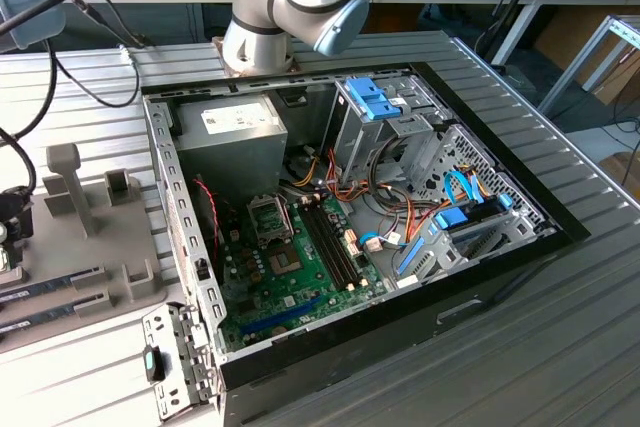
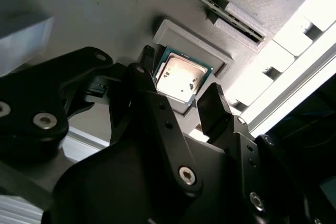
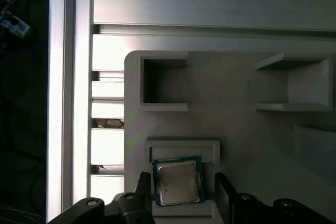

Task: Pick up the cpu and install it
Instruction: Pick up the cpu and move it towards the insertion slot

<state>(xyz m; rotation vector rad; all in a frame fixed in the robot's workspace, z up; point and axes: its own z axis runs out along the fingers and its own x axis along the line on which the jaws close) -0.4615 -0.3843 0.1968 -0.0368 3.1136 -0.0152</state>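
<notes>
My gripper needs to grab the cpu by its open side edges next, because raised sides of the grey holder (image 3: pixel 184 151) close in two edges of the cpu (image 3: pixel 177 183).
The cpu (image 2: pixel 180 78) (image 3: pixel 177 183), a small square chip with a shiny metal top and a thin green rim, lies flat in a shallow recess of the grey holder block (image 3: pixel 236 140). My gripper (image 2: pixel 180 83) (image 3: pixel 181 184) is right over it, open. Its black fingers (image 2: pixel 212 106) (image 3: pixel 223 190) stand one on each side of the chip, and a small gap shows on at least one side. In the exterior view, the open computer case (image 1: pixel 500 267) holds the green motherboard (image 1: pixel 290 282) with its cpu socket (image 1: pixel 270 217).
The grey holder block (image 1: pixel 90 227) with upright posts sits on the ribbed table at the exterior view's left, beside the case. Memory sticks lie in slots (image 2: pixel 236 22) near the chip's recess. Inside the case are a grey power-supply box (image 1: pixel 230 137), drive cages (image 1: pixel 400 117) and loose cables.
</notes>
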